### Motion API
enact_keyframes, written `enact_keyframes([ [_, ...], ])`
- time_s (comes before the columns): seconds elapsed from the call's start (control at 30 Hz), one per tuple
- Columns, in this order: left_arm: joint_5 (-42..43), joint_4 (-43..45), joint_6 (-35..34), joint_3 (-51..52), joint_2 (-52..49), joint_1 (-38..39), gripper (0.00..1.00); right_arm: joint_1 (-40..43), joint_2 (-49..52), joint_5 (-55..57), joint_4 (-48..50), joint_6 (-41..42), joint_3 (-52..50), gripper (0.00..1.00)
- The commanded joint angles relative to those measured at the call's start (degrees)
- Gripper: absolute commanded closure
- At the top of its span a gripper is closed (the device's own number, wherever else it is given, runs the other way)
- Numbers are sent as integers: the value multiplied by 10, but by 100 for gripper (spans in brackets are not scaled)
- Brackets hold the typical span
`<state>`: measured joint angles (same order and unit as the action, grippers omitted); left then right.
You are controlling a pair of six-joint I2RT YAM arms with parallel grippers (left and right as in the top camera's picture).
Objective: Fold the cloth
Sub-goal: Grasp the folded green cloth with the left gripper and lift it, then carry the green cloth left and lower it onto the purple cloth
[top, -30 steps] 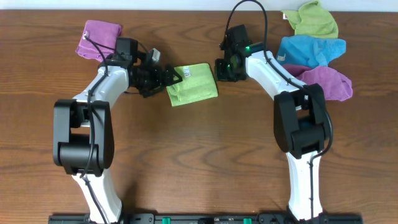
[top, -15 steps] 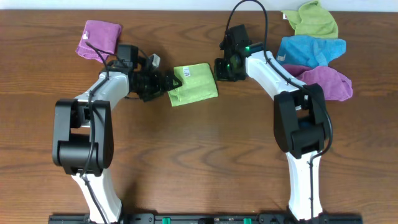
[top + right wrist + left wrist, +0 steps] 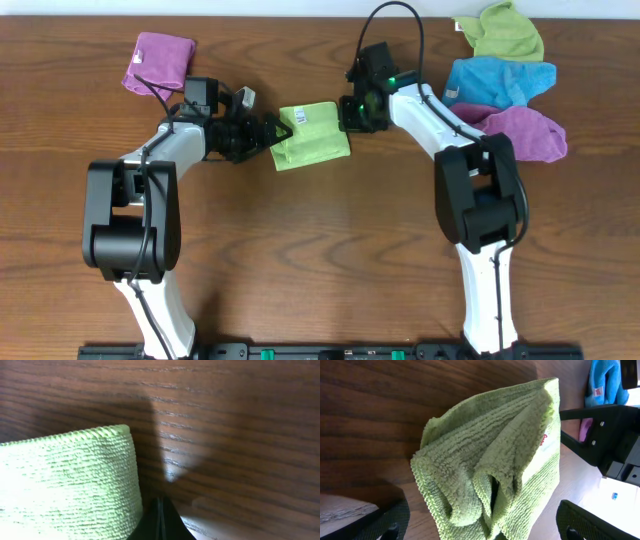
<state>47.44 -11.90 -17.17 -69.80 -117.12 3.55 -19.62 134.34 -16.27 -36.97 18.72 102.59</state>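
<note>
The folded lime-green cloth's bunched near end (image 3: 281, 134) (image 3: 483, 506) is the part my left gripper needs to grab next, with its layers together, to lay the cloth folded on the purple cloth.
The folded lime-green cloth (image 3: 312, 135) lies on the wooden table at top centre, with a white label on top. My left gripper (image 3: 271, 132) is open at its left edge. In the left wrist view the cloth (image 3: 495, 460) shows bunched folds, and its near end lies between the two spread fingers of the gripper (image 3: 485, 527). My right gripper (image 3: 349, 113) is shut, with its tip against the cloth's upper right edge. In the right wrist view the closed fingers (image 3: 160, 517) sit right beside the cloth's edge (image 3: 65, 485), holding nothing.
A folded purple cloth (image 3: 160, 62) lies at the back left. At the back right is a pile of a green cloth (image 3: 508, 30), a blue cloth (image 3: 500, 80) and a purple cloth (image 3: 528, 133). The blue cloth also shows in the left wrist view (image 3: 605, 382).
My left gripper has come down a little at the cloth's left edge. My right gripper has shifted slightly left against the cloth's right edge. The cloth has barely moved.
</note>
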Motion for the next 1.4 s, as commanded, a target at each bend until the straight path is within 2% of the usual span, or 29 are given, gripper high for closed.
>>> enact_keyframes([
  [0.0, 5, 3, -13, 11, -6, 6, 5, -17, 19, -12, 1, 6, 7, 99],
  [0.3, -17, -5, -19, 11, -7, 10, 3, -41, 19, -11, 2, 5, 7, 99],
  [0.33, -29, -9, -24, 11, -7, 10, 13, -39, 19, -11, 1, 5, 7, 99],
  [0.37, -37, -13, -24, 11, -7, 10, 46, -36, 19, -11, -1, 5, 7, 99],
  [0.43, -46, -14, -36, 11, -7, 9, 94, -31, 18, -11, -8, 5, 8, 99],
  [0.6, -29, 50, -91, 6, -5, -11, 94, -4, 14, -11, -70, -20, 41, 99],
  [0.77, 33, 228, -214, -38, -1, -68, 94, 35, 9, -5, -166, -46, 119, 98],
  [0.97, 1, 365, -344, -96, -1, -149, 94, 57, 9, -2, -225, -66, 162, 99],
  [1.07, -52, 383, -392, -101, -1, -195, 94, 58, 9, -2, -228, -66, 163, 99],
  [1.17, -77, 366, -405, -101, -2, -224, 94, 58, 9, -2, -223, -66, 163, 99],
  [1.37, -183, 380, -472, -101, -8, -223, 94, 57, 9, -2, -201, -66, 163, 99],
])
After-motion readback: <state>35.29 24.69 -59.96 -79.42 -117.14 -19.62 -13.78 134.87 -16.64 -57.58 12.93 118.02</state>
